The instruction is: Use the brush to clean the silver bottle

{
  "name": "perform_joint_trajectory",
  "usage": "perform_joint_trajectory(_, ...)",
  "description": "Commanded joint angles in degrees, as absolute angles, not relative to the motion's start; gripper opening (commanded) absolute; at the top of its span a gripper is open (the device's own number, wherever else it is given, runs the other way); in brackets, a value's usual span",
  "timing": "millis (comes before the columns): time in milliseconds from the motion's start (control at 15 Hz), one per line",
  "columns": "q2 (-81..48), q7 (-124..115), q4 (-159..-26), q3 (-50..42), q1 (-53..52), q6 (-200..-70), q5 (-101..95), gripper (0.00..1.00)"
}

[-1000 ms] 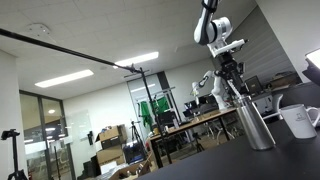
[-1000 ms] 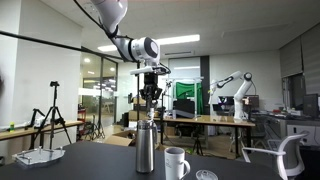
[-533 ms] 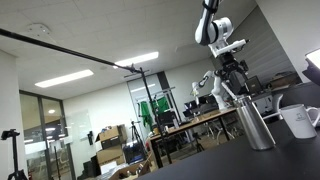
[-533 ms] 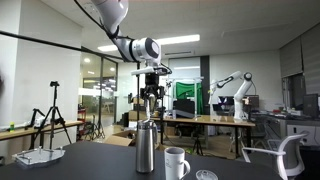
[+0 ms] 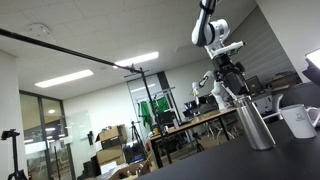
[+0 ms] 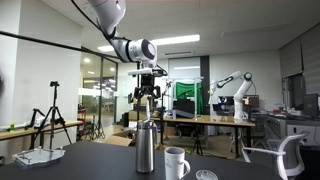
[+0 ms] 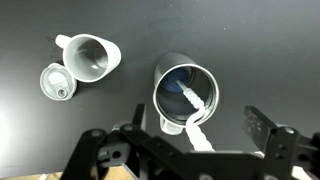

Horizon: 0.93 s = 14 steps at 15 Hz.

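The brush [image 7: 197, 118] should be grabbed next by my gripper at the handle end that sticks out of the bottle's opening, to clean the silver bottle. The brush's lower end stays inside.
The silver bottle [image 7: 185, 95] stands upright on the black table, seen from above in the wrist view with its mouth open. The brush [image 7: 197, 118], a pale twisted stick, leans inside the mouth and sticks up out of it. My gripper [image 7: 195, 140] hangs straight above the bottle, open, with its fingers [image 7: 262, 125] wide apart on either side of the brush and not touching it. In both exterior views the gripper [image 5: 226, 78] [image 6: 146, 97] hovers above the bottle [image 5: 255, 125] [image 6: 146, 148], and the thin brush handle [image 5: 235, 95] rises from the neck.
A white mug [image 7: 90, 58] [image 6: 176, 162] [image 5: 298, 120] stands beside the bottle. A small round lid [image 7: 56, 82] [image 6: 206, 175] lies on the black table [image 7: 260, 40]. Lab desks, another robot arm and tripods fill the background.
The jaws have spread from shut on the brush handle to wide open, letting it go. The brush stays standing in the bottle. The gripper has shifted slightly above it.
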<state>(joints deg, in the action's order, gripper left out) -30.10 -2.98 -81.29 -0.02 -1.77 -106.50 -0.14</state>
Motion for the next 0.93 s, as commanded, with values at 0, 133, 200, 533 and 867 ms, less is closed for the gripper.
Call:
perform_joint_trajectory(0, -30.2, -6.6, -80.8, -0.3, -3.4, -107.0, -1.4, 1.00)
perform_joint_trajectory(133, -30.8, -7.3, -80.1, -0.5, -4.2, -107.4, -2.1, 1.00)
perform_joint_trajectory(200, -31.0, -7.9, -79.8, -0.7, -4.6, -107.9, -2.8, 1.00)
perform_joint_trajectory(533, -31.5, -11.4, -80.1, -1.9, -5.8, -113.2, -6.4, 1.00)
perform_joint_trajectory(867, -31.9, -12.8, -81.6, -2.0, -5.9, -116.8, -6.9, 0.60)
